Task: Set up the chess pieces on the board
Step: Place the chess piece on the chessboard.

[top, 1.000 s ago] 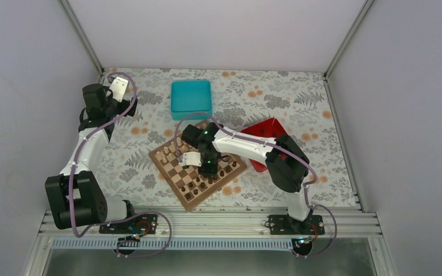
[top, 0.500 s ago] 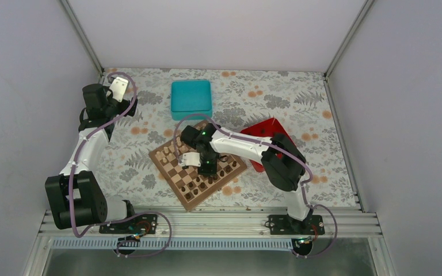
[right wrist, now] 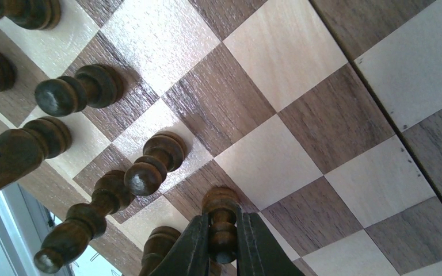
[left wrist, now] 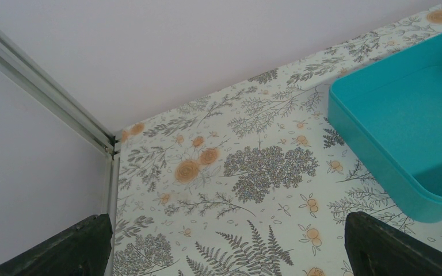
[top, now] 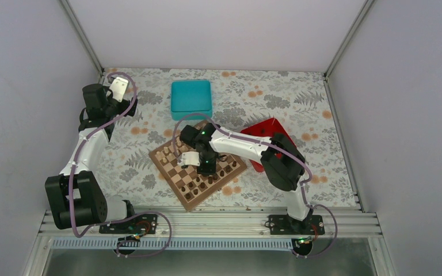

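The dark pawn's base is on a dark square, so the pawn would stay standing. My right gripper needs to open and let it go.
The board (top: 179, 179) lies tilted in the middle of the table, with pale pieces on its far left side and dark chess pieces (top: 221, 169) along its near right side. My right gripper (top: 206, 167) hangs over that dark side. In the right wrist view the right gripper (right wrist: 223, 225) is shut on a dark pawn (right wrist: 221, 203), whose base rests on a dark square of the board (right wrist: 299, 103). Several other dark pieces (right wrist: 149, 165) stand just left of it. My left gripper (top: 120, 87) is at the far left corner, open (left wrist: 230, 253) over bare tablecloth.
A teal box (top: 191, 99) sits behind the board and shows at the right of the left wrist view (left wrist: 414, 121). A red tray (top: 267, 131) lies right of the board, partly under my right arm. Enclosure walls and a corner post (left wrist: 46, 95) border the table.
My right arm's elbow has shifted slightly left and the wrist has edged a little over the board, still gripping the pawn. The left arm has not moved.
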Controlling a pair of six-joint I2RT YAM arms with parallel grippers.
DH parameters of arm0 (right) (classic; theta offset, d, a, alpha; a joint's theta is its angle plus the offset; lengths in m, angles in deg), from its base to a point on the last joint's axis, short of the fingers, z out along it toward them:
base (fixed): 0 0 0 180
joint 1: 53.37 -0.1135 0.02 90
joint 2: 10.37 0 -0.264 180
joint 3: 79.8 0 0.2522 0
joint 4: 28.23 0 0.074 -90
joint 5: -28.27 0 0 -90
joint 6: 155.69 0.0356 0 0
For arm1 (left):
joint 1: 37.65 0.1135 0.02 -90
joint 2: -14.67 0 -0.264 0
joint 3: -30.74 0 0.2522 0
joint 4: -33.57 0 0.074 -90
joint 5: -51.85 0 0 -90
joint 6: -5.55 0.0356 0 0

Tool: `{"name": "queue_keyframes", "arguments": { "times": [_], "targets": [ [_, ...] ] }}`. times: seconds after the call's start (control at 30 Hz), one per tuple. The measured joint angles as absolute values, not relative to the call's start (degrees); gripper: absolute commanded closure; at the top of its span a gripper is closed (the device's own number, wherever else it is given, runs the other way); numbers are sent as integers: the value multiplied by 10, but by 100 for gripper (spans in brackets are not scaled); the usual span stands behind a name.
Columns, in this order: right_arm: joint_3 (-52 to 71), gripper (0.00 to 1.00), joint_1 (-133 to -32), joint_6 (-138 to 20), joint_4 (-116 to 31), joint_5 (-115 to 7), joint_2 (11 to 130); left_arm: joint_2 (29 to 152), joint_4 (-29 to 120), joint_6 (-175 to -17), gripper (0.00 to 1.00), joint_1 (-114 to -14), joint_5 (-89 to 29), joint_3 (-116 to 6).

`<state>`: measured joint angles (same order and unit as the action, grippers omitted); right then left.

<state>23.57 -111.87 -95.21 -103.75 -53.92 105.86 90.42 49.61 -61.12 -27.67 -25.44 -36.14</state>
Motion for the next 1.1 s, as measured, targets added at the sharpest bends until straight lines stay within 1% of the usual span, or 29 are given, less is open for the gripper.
{"name": "queue_keyframes", "arguments": {
  "times": [0.3, 0.67, 1.1],
  "targets": [
    [236, 89, -1119, -952, -1038, -539, 1059, 904, 496, -611, 0, -277, -254, -361],
    [236, 76, -1119, -952, -1044, -539, 1059, 904, 496, -611, 0, -277, -254, -361],
    [258, 70, -1110, -953, -1058, -533, 1047, 904, 496, -611, 0, -277, -254, -361]
  ]
}}
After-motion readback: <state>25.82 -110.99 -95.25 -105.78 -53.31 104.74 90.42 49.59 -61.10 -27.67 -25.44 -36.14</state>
